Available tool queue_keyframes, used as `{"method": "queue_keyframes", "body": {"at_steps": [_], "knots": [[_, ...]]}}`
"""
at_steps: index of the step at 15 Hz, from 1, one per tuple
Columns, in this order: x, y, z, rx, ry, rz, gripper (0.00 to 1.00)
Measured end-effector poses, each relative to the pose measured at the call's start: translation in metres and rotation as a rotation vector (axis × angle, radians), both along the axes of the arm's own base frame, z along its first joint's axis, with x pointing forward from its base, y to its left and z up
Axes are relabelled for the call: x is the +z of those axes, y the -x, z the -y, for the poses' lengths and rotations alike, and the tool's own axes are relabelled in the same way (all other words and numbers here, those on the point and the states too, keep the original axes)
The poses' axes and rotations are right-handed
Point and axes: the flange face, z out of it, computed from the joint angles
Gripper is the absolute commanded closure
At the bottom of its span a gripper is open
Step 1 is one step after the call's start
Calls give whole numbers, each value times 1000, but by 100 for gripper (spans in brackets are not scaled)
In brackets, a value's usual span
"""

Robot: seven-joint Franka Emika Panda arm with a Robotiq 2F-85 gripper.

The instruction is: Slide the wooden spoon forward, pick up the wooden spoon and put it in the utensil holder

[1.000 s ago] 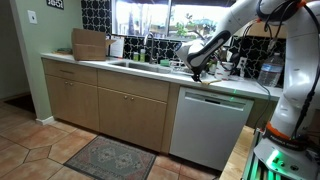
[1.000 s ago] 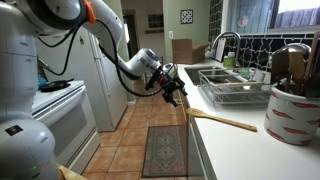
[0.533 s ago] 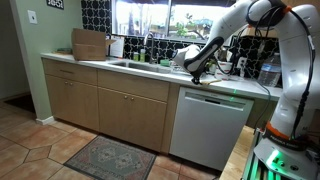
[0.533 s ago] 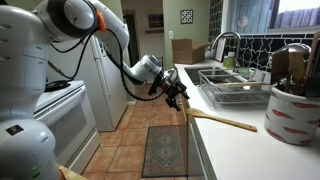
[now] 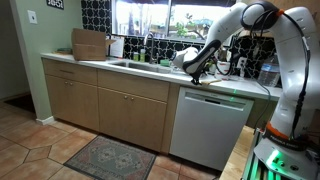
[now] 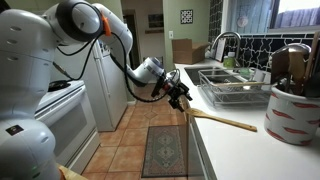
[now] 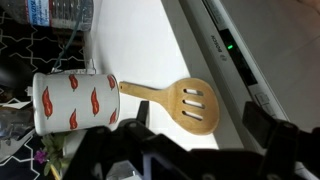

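The handle has to stay free to go first into the utensil holder, so my gripper should next grab the wooden spoon [image 6: 226, 122] by its slotted head.
The wooden slotted spoon [image 7: 185, 103] lies flat on the white counter, its handle running toward the utensil holder [image 7: 75, 102], a white cup with red chilli prints. In an exterior view the spoon [image 6: 226, 122] lies near the counter's front edge, with the holder [image 6: 294, 112] behind it, several utensils standing in it. My gripper [image 7: 198, 128] is open and empty, its fingers spread either side of the spoon's head, just above it. It shows in both exterior views [image 6: 183, 97] [image 5: 196, 72] at the counter edge.
A dish rack [image 6: 238, 93] sits on the counter beside the sink, beyond the spoon. The dishwasher [image 5: 208, 125] front lies below the counter edge. A water bottle [image 7: 62, 10] and cables stand behind the holder. A cardboard box [image 5: 90, 44] is at the counter's far end.
My gripper has moved a little lower and closer to the spoon's head at the counter edge. The spoon has not moved.
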Motion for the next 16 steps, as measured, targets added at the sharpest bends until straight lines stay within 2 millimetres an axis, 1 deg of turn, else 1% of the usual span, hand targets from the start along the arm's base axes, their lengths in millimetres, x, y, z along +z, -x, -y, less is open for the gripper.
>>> {"method": "queue_keyframes", "body": {"at_steps": [1, 2, 3, 4, 5, 6, 7, 9, 12, 13, 14, 16], "knots": [[-2, -1, 1, 0, 5, 0, 34], [-4, -3, 2, 0, 10, -1, 41], [-7, -3, 3, 1, 16, -4, 50], [-9, -4, 5, 1, 21, -6, 62], [-11, -5, 6, 2, 25, -7, 71], [-13, -6, 6, 2, 28, -8, 78], [-15, -7, 7, 2, 31, -8, 87], [-17, -8, 7, 2, 35, -7, 99], [-15, -10, 3, 9, 39, -5, 100], [-11, -10, 2, 11, 52, -8, 98], [-5, -10, -1, 12, 63, -9, 99], [11, -8, -6, 2, 91, -13, 99]]}}
